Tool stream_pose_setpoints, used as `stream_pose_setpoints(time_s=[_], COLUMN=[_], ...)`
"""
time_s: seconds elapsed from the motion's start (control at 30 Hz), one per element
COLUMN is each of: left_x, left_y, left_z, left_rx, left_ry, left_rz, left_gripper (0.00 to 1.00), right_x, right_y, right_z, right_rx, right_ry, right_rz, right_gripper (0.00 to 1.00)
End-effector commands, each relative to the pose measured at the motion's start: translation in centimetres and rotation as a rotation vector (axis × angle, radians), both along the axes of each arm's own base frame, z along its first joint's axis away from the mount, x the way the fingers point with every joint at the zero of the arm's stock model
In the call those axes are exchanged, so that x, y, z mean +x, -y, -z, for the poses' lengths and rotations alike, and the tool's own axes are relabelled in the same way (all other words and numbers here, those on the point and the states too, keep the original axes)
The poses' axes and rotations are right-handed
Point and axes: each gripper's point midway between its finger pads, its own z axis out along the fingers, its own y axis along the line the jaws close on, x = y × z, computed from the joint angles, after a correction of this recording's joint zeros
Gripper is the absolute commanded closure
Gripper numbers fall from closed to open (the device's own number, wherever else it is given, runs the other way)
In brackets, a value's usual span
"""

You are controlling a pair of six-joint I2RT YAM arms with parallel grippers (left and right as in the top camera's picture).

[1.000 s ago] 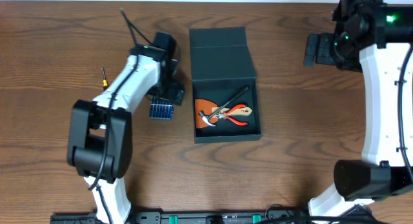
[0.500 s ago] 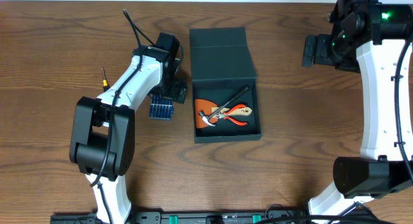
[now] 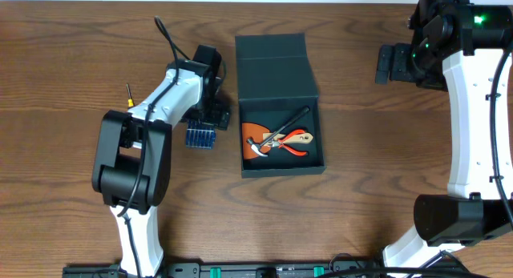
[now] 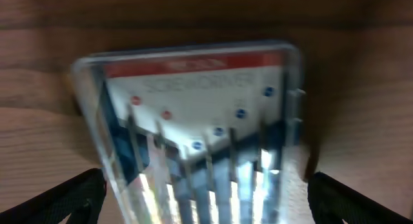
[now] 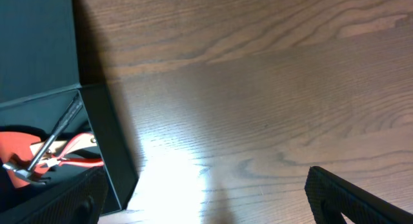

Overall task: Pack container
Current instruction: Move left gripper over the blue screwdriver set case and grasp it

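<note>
I will grab the small blue case [image 3: 200, 134] next with my left gripper, across the edges of its two opposite long sides. Then I will lay the case flat inside the container.
The container [image 3: 272, 70] is a dark teal box in the middle of the table, with its flap lid folded open toward the far side. Inside lie a hammer [image 3: 258, 150], orange-handled pliers [image 3: 295, 147] and a wooden-handled tool. The box also shows at the left of the right wrist view [image 5: 39, 50]. My left gripper [image 3: 207, 122] is open, low over a small blue case of screwdriver bits [image 3: 199, 138] left of the box. In the left wrist view, its fingers [image 4: 206, 192] straddle the case [image 4: 193, 101]. My right gripper [image 3: 390, 63] is open and empty at the far right, over bare wood [image 5: 206, 192].
A small yellow-handled screwdriver [image 3: 128, 95] lies on the wooden table left of the left arm. The left arm's links reach from the front edge up toward the box's left side. The right arm stands along the right edge.
The left arm's lower links have swung slightly, while its gripper stays over the blue case. The right gripper has shifted a little at the far right.
</note>
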Motion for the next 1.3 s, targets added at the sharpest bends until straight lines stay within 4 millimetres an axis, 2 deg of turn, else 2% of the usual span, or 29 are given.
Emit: stream_pose_setpoints(time_s=[0.0, 0.17, 0.93, 1.1, 1.27], left_x=[0.7, 0.7, -0.3, -0.7, -1.1], left_y=[-1.0, -0.9, -0.8, -0.8, -0.9], left_z=[0.0, 0.3, 2.1, 2.1, 1.9], left_rx=[0.000, -0.056, -0.058, -0.053, -0.049], left_ry=[0.009, -0.006, -0.069, -0.085, -0.101], left_rz=[-0.044, -0.066, -0.084, -0.085, -0.086], left_gripper=[0.02, 0.02, 0.00, 0.18, 0.22], right_x=[-0.1, -0.1, -0.2, -0.2, -0.2], right_y=[0.2, 0.2, 0.2, 0.2, 0.2], right_z=[0.2, 0.2, 0.3, 0.3, 0.3], right_rx=[-0.001, -0.003, -0.003, -0.003, -0.003], right_ry=[-0.010, -0.012, -0.016, -0.016, -0.017], right_rz=[-0.002, -0.010, -0.010, -0.010, -0.010], right_gripper=[0.01, 0.01, 0.01, 0.01, 0.01])
